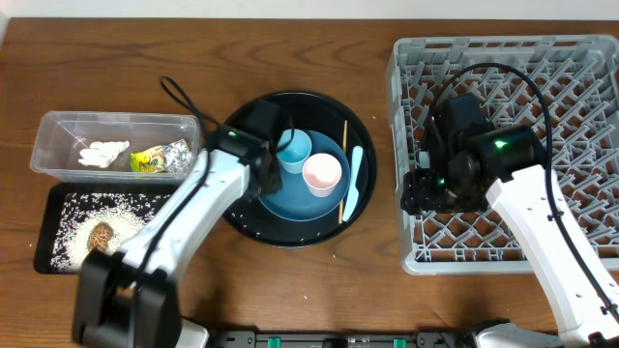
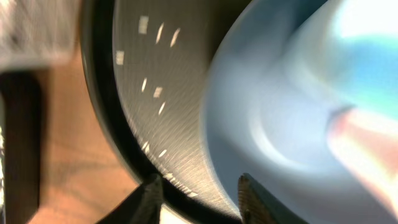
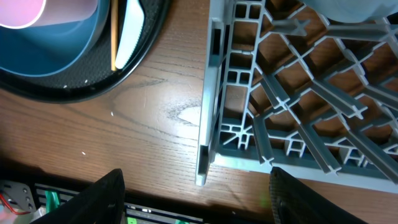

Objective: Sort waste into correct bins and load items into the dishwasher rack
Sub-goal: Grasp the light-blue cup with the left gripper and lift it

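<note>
My left gripper is to pick up the light-blue cup by its rim next, so its body stays free for my right gripper to take and load into the rack.
A dark-blue plate (image 1: 295,201) lies in the round black tray (image 1: 250,220), carrying a light-blue cup (image 1: 294,150) and a pink cup (image 1: 322,174). A chopstick (image 1: 343,169) and a white knife (image 1: 355,182) lie along its right side. My left gripper (image 1: 269,176) hovers at the plate's left edge, open, with the tray rim (image 2: 102,93) and plate (image 2: 261,112) beyond its fingers (image 2: 151,191). My right gripper (image 3: 199,196) is open and empty above the left part of the grey dishwasher rack (image 3: 298,93). The left wrist view is blurred.
The clear tub (image 1: 58,126) at the left holds white tissue (image 1: 103,153), a yellow wrapper (image 1: 147,161) and foil (image 1: 177,155). In front of it the shallow black tray (image 1: 58,198) holds rice (image 1: 77,227) and a brown food piece (image 1: 101,235). The rack (image 1: 580,97) fills the right side.
</note>
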Motion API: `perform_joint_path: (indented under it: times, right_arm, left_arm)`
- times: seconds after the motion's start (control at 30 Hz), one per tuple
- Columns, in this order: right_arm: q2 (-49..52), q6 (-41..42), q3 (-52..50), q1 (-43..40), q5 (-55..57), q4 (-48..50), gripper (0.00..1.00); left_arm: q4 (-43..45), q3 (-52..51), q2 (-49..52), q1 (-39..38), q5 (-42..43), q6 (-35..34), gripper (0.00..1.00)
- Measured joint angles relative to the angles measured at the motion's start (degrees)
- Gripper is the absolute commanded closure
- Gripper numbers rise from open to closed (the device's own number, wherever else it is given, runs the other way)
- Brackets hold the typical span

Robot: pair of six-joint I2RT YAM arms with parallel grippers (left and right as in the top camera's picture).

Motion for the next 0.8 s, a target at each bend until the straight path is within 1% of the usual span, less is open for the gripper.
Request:
perform_joint_path:
  times: [0.07,0.23,0.5,0.8]
  right_arm:
    - [0.00,0.00,0.00,0.00,-0.02,0.02,0.31]
    - [0.00,0.00,0.00,0.00,-0.02,0.07,0.31]
    - [0.00,0.00,0.00,0.00,-0.02,-0.11,0.31]
    - [0.00,0.00,0.00,0.00,0.00,-0.59,0.30]
  left_arm:
    - [1.99,1.70,-3.13,0.00,0.26,0.44,0.43]
    - [7.13,2.86,-6.29,-0.07,3.72,0.55,0.43]
    - [12.37,2.86,1.77,-0.22,6.27,-1.18,0.43]
    - [14.47,2.86,8.24,-0.22,6.51,-1.55,0.45]
